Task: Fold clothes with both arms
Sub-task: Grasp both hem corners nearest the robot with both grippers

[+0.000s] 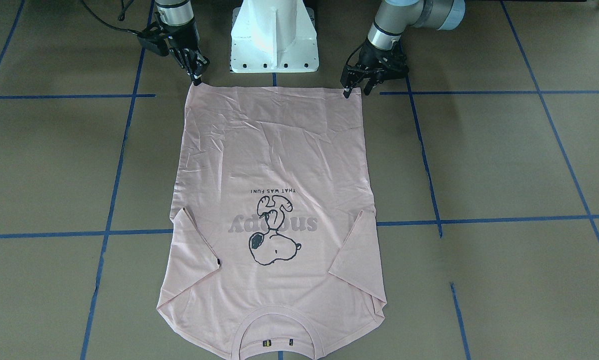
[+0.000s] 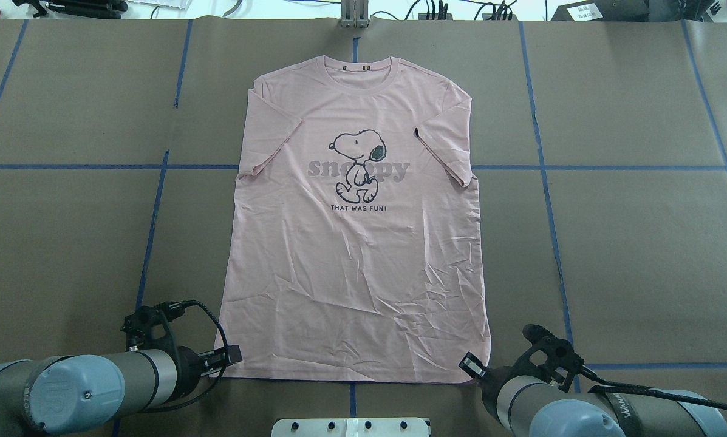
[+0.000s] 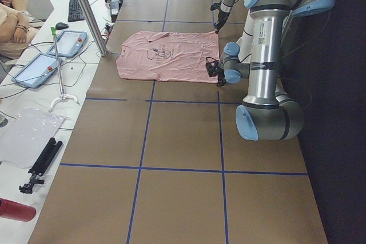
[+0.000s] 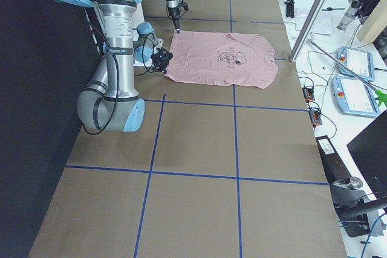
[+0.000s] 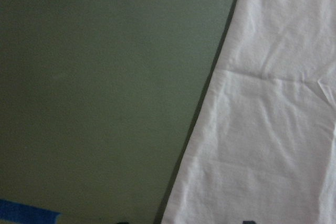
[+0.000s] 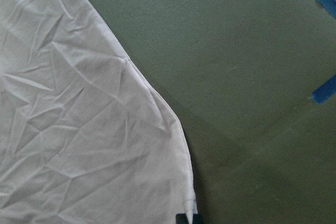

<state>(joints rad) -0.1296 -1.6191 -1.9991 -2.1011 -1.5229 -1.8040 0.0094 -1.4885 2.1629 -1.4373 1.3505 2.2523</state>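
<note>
I should next use my left gripper to pick up the T-shirt by its hem corner (image 1: pixel 196 88) and fold its body up toward the shirt's collar (image 1: pixel 277 318).
The pale pink T-shirt (image 1: pixel 274 165) lies flat, print up, both sleeves folded in over the body, collar at the far side from me; it also shows in the overhead view (image 2: pixel 357 243). My left gripper (image 1: pixel 355 91) sits at the hem's left corner (image 2: pixel 229 355), jaws apart, with the shirt's edge (image 5: pixel 210 129) between its fingertips. My right gripper (image 1: pixel 197 77) is at the hem's right corner (image 2: pixel 471 366), shut on that corner (image 6: pixel 188 203), which is slightly raised off the paper.
Brown paper with blue tape lines (image 2: pixel 545 182) covers the table. The white pedestal base (image 1: pixel 274 37) stands between the two arms. Tablets and tools lie on the side bench (image 3: pixel 63 44) beyond the shirt's collar.
</note>
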